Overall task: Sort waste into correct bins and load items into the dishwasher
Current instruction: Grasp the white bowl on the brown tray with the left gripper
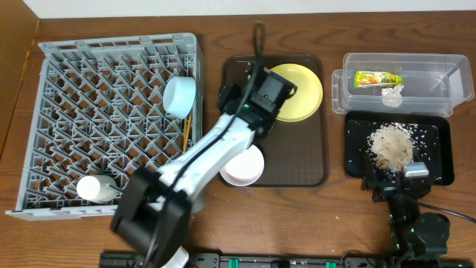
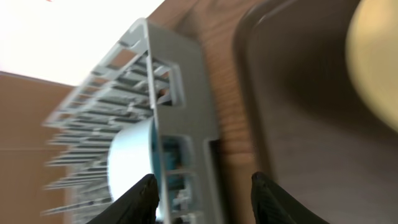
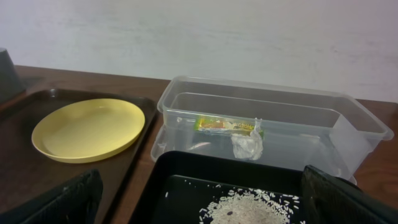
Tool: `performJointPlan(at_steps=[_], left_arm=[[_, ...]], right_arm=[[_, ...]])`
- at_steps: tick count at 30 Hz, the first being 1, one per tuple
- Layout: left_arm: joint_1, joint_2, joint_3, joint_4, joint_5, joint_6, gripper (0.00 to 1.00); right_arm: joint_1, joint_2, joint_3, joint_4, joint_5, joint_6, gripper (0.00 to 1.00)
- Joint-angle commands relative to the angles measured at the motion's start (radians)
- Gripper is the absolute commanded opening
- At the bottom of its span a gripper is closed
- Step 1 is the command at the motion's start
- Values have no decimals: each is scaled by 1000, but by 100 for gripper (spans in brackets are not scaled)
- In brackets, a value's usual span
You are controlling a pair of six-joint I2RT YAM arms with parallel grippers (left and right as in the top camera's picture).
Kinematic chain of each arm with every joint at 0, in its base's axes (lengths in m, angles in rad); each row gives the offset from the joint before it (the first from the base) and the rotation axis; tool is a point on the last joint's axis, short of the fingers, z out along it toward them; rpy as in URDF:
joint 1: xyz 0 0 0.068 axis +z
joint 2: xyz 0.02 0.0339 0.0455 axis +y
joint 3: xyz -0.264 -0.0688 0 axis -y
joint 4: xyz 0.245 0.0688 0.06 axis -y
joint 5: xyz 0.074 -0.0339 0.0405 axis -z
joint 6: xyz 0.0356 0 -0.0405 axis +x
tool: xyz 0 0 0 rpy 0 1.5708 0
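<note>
My left gripper is to load the white bowl sideways into the dish rack (image 1: pixel 111 126), so it should next grab the bowl by its rim (image 1: pixel 259 164).
The grey dish rack (image 1: pixel 111 126) holds the light-blue bowl (image 1: pixel 180 95) at its right wall, the white cup (image 1: pixel 95 187) and the chopsticks (image 1: pixel 187 130). The yellow plate (image 1: pixel 297 91) and white bowl (image 1: pixel 243 165) sit on the brown tray. The clear tub (image 1: pixel 439 85) holds the wrapper (image 1: pixel 378 77) and tissue (image 1: pixel 392 94). Rice (image 1: pixel 392 143) lies in the black tray (image 1: pixel 439 149). My left gripper (image 1: pixel 227 95) (image 2: pixel 204 186) is open and empty, between the rack's right wall (image 2: pixel 180 106) and the plate (image 2: pixel 373 56). My right gripper (image 1: pixel 390 182) (image 3: pixel 202 205) is open and empty at the black tray's front edge (image 3: pixel 186 171).
The dark brown serving tray (image 1: pixel 297 156) lies between the rack and the bins. My left arm stretches over its left part and partly covers the white bowl. In the right wrist view the plate (image 3: pixel 87 129) sits left of the tub (image 3: pixel 261 106).
</note>
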Motion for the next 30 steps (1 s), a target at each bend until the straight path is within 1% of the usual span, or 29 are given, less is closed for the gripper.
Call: performJointPlan(at_steps=[1,4,7,9,12,17,21,26,27,29,30], left_arm=[[42,-95,-6,-14,206,-111,49],[69,-156,-6,-89,359,-125,50],[105,-195,-6,-241,512,-237,53],[128,-195,-7,-334,606,-278,52],[159,-176,-36,-422,667,-310,52],[177,-150,-145,-387,676,-336,52],[177,-129,-217,-339,722,-336,53],[176,-62,-284,-238,730,-349,52],[176,-51,-284,-233,750,-360,51],[176,-30,-284,-206,863,-369,43],[176,-22,-284,-185,948,-370,40]], right_arm=[[-7,-5,-3,-1,-1,-12,99],[-7,-5,-3,-1,-1,-12,99],[-7,-5,-3,-1,-1,-12,99],[-7,-5,-3,-1,-1,-12,99],[-7,-5,-3,-1,-1,-12,99],[-7,-5,-3,-1,-1,-12,99],[-7,-5,-3,-1,-1,-12,99],[-7,-5,-3,-1,-1,-12,99],[-7,-5,-3,-1,-1,-12,99],[-7,-5,-3,-1,-1,-12,99],[-7,-5,-3,-1,-1,-12,99]])
